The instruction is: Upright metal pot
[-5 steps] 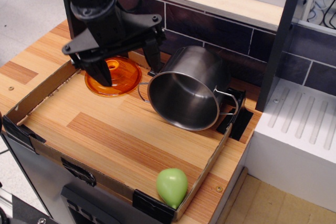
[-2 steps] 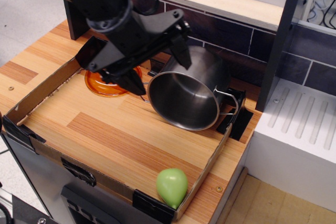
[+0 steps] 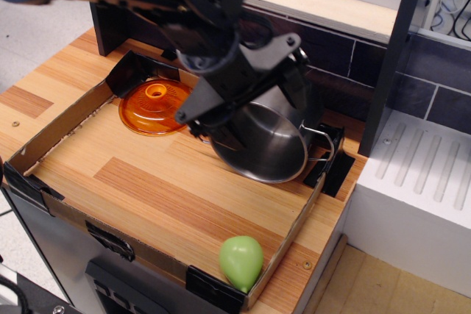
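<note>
The robot's gripper should grab the pot by its rim (image 3: 266,106) next, so that the metal pot (image 3: 274,145) can be set upright.
The metal pot (image 3: 274,145) lies on its side at the back right of the tray, its open mouth facing the front. One wire loop handle (image 3: 321,146) shows at its right rim. My gripper (image 3: 257,108) is black and hangs right over the pot. Its jaws are spread wide: one finger (image 3: 218,131) is at the pot's left rim, the other (image 3: 296,79) over its upper right side. It is open and holds nothing. The arm hides the pot's upper left part and base.
An orange translucent dome lid (image 3: 153,105) lies at the back left of the tray. A green pear-shaped object (image 3: 241,261) sits at the front right corner. Low cardboard walls (image 3: 51,129) ring the wooden tray. A white drainer (image 3: 423,182) and a dark post (image 3: 396,49) stand to the right.
My gripper has moved right from over the orange lid to over the pot, staying open. The pot, lid and green object have not moved.
</note>
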Available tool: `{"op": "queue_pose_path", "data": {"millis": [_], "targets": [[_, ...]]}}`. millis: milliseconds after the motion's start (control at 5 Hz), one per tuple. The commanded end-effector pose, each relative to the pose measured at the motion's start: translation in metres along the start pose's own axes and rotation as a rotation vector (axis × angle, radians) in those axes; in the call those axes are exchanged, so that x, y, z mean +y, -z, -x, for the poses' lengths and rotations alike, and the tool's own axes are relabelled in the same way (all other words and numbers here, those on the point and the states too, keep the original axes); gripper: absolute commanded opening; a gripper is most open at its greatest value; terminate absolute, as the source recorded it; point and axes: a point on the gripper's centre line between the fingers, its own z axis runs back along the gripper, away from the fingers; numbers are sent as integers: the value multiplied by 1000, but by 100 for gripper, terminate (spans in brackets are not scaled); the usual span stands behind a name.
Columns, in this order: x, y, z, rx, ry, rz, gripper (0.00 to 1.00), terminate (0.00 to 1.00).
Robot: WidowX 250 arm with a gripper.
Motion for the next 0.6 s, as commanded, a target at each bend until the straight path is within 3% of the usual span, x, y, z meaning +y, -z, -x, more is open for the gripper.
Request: {"op": "queue_pose_path", "data": {"millis": [0, 400], "targets": [[-22, 13, 5, -27, -36, 37, 100, 0], [-36, 19, 7, -31, -86, 50, 100, 0]]}}
